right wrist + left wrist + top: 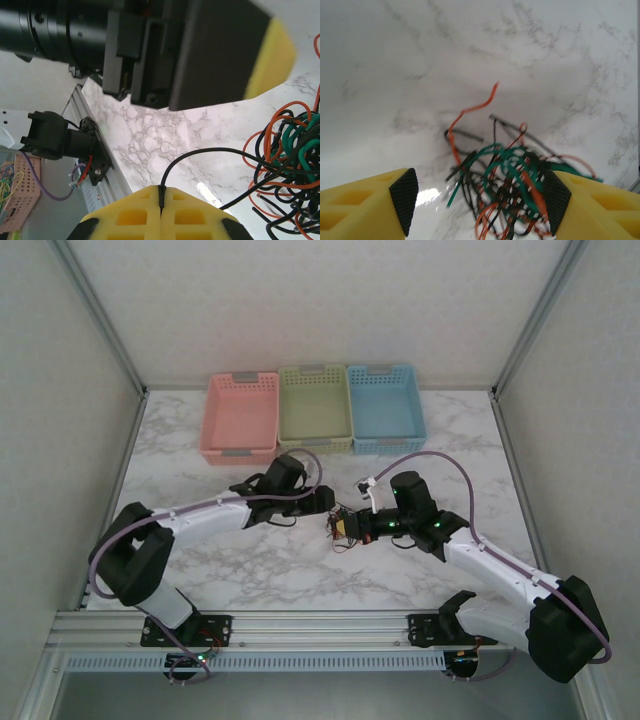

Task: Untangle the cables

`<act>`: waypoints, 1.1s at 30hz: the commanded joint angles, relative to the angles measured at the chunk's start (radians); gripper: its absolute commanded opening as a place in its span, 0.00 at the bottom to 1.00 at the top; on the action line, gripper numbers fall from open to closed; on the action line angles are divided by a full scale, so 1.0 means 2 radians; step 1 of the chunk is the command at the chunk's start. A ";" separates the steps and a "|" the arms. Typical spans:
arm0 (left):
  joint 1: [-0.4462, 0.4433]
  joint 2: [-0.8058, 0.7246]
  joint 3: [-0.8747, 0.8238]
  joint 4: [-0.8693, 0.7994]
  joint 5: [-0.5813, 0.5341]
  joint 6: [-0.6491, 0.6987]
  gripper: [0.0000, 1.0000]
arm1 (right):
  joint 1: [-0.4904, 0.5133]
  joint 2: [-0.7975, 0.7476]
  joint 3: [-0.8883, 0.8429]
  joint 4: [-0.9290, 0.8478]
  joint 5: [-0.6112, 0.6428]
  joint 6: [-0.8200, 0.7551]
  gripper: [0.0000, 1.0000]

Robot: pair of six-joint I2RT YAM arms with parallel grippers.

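Observation:
The orange cable needs to be drawn free, so my left gripper should next pinch it near its loose end (478, 106), which sticks out of the tangle (515, 185).
The cables (343, 530) are a small tangle of thin black, red-orange and teal-green wires on the marble table between the two arms. In the left wrist view the tangle (515, 185) lies between my left gripper's (480, 200) open fingers, bunched against the right pad (555, 200), and one orange end (492, 92) sticks up beyond it. My right gripper (161, 197) is shut on a single black cable (200, 156) that arcs right into the tangle (290, 150). My left gripper (325, 505) and right gripper (352, 528) nearly meet over the tangle.
Three baskets stand in a row at the back: pink (240, 418), green (314, 407), blue (386, 405). The left gripper's black and yellow finger (225, 50) hangs close above the right one. The metal rail (300, 625) runs along the near table edge.

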 commanded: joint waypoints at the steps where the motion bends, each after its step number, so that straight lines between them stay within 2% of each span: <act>1: 0.001 0.027 0.032 -0.015 0.011 0.037 0.69 | 0.005 -0.006 0.010 0.001 -0.008 -0.008 0.00; 7: 0.002 0.072 0.065 -0.031 -0.002 0.050 0.64 | 0.006 -0.008 0.011 -0.004 -0.006 -0.009 0.00; 11: 0.002 0.093 0.076 -0.031 -0.004 0.054 0.57 | 0.006 -0.007 0.012 -0.004 -0.007 -0.010 0.00; 23: 0.002 0.099 0.071 -0.019 -0.025 0.061 0.19 | 0.006 -0.012 0.011 -0.011 0.004 -0.010 0.00; 25: 0.002 0.089 0.065 -0.022 -0.042 0.062 0.08 | 0.006 -0.015 0.012 -0.013 0.008 -0.010 0.00; 27: 0.002 0.065 0.048 -0.016 -0.064 0.059 0.02 | 0.006 -0.020 0.013 -0.019 0.015 -0.011 0.00; 33: 0.008 -0.022 0.004 -0.062 -0.138 0.057 0.00 | 0.006 -0.047 0.021 -0.046 0.066 -0.013 0.00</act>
